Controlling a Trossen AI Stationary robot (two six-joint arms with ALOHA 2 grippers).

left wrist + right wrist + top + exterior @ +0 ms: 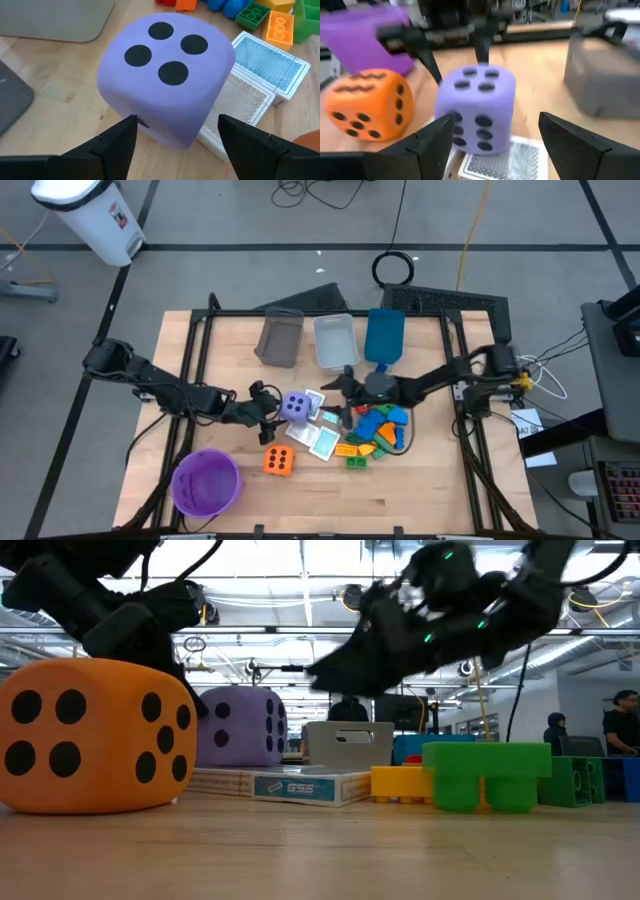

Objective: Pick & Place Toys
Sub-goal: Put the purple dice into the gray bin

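Observation:
The purple die needs to go in the light gray bin, so my left gripper needs to grab it by its lower corner (pixel 182 137) first.
The purple die (pixel 296 407) stands with its four-dot face up (pixel 165 50), partly on the white-and-teal cards (pixel 322 435). My left gripper (pixel 270 415) comes at it from the table's left. It is open (pixel 175 127), a finger on either side of the die's near lower corner. My right gripper (pixel 342 395) is on the die's other side, open (pixel 495 135) and facing the die, short of it. The orange die (pixel 278 461) sits nearer the front edge. Multicoloured bricks (pixel 375 430) lie in a heap right of the cards. My left gripper has one fingertip (pixel 129 124) right at the purple die's lower edge (pixel 150 127), slanting down from the table's left; I cannot tell whether it touches. The other fingertip (pixel 227 125) stands apart from the die. The die rests partly on the cards.
A round purple bowl (pixel 205 482) stands at the front left. Grey (pixel 280 337), clear (pixel 335 340) and blue (pixel 385 335) bins stand in a row at the far edge. In the low view a green brick (pixel 485 775) and a yellow one (pixel 400 780) lie near the front.

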